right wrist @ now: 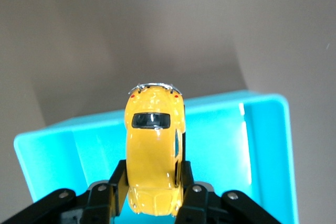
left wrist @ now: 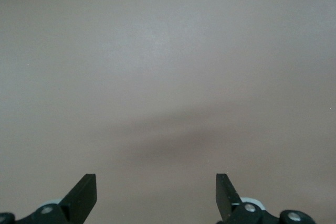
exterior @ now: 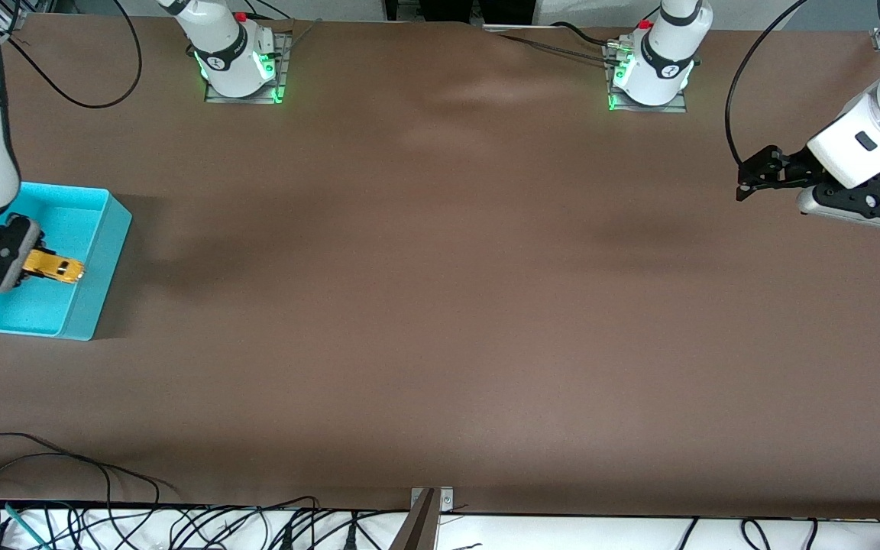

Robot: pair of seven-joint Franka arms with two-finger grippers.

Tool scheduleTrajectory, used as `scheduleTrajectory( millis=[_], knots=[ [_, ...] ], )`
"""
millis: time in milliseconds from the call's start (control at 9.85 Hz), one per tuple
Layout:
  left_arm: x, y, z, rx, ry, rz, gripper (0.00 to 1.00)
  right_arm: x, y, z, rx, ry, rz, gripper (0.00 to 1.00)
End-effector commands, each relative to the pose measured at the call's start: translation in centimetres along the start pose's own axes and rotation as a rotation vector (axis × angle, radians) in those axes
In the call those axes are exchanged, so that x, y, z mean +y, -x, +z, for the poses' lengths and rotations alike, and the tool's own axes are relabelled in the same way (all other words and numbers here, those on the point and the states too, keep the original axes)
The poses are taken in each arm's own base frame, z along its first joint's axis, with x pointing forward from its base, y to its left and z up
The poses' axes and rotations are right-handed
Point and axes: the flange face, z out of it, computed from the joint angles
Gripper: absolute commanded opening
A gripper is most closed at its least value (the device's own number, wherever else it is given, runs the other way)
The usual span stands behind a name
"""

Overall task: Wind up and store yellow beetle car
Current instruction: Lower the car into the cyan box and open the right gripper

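Note:
The yellow beetle car's tail (exterior: pixel 72 270) hangs above the turquoise bin's rim (exterior: pixel 73 298), so my right gripper keeps holding the car for now, until it is lower in the bin.
The yellow beetle car (exterior: pixel 56 267) (right wrist: pixel 152 145) is small, glossy and rounded, with dark windows. My right gripper (exterior: pixel 27 263) (right wrist: pixel 152 178) is shut on its sides and holds it in the air over the open turquoise bin (exterior: pixel 100 229) (right wrist: pixel 262 145) at the right arm's end of the table. The car's free end points toward the table's middle. Over bare brown tabletop at the left arm's end, my left gripper (exterior: pixel 747 182) (left wrist: pixel 156 192) waits open with nothing between its fingers.
The two arm bases (exterior: pixel 237 57) (exterior: pixel 650 65) stand along the table edge farthest from the front camera. Loose black cables (exterior: pixel 66 519) and a metal bracket (exterior: pixel 428 504) lie along the nearest edge. Brown tabletop (exterior: pixel 440 305) stretches between bin and left gripper.

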Motion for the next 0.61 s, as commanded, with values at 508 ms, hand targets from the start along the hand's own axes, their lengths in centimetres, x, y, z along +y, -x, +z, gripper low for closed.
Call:
scheduleTrajectory(
  millis=[508],
  knots=[
    [0.3,-0.2,-0.5,-0.004,0.006,0.001,1.0,-0.9,8.1,11.7,-0.006,-0.006,0.035,0.0]
  ],
)
